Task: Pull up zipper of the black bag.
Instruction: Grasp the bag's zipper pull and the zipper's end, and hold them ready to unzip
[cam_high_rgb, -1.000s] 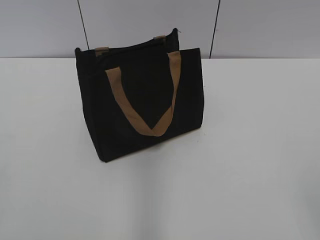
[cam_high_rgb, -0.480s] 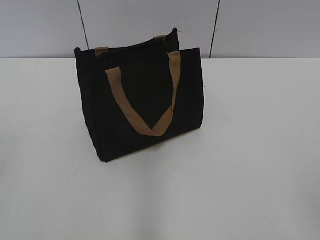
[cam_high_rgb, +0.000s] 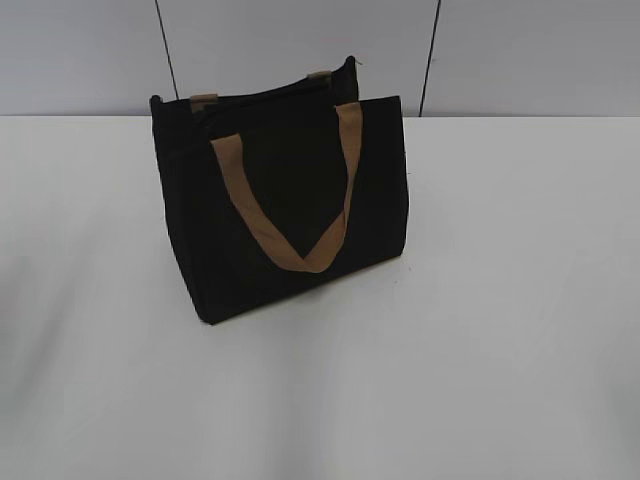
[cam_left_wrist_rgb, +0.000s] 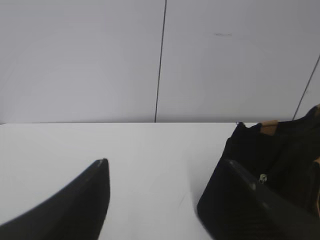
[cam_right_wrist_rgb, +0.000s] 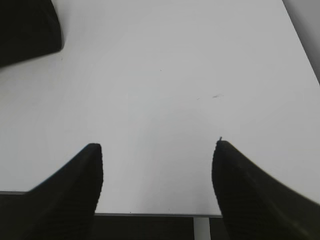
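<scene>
The left gripper will next grab the bag (cam_high_rgb: 285, 190) by the zipper's end just below the silvery pull, because the pull hangs on the side of the bag nearest to this gripper.
The black bag (cam_high_rgb: 285, 190) stands upright on the white table (cam_high_rgb: 500, 320), left of centre, with a tan strap handle (cam_high_rgb: 300, 255) hanging down its front. The zipper (cam_high_rgb: 270, 92) runs along its top edge. In the left wrist view the bag (cam_left_wrist_rgb: 287, 155) is at the right, with a small silvery pull (cam_left_wrist_rgb: 263, 177) on its near end. My left gripper (cam_left_wrist_rgb: 165, 162) is open and empty, and its right finger overlaps the bag's side in that view. My right gripper (cam_right_wrist_rgb: 157, 146) is open and empty over bare table. Neither gripper shows in the exterior view.
A grey panelled wall (cam_high_rgb: 520, 50) stands behind the table. In the right wrist view the table's front edge (cam_right_wrist_rgb: 150, 215) lies just under the fingers and a corner of the bag (cam_right_wrist_rgb: 25, 27) is at the top left.
</scene>
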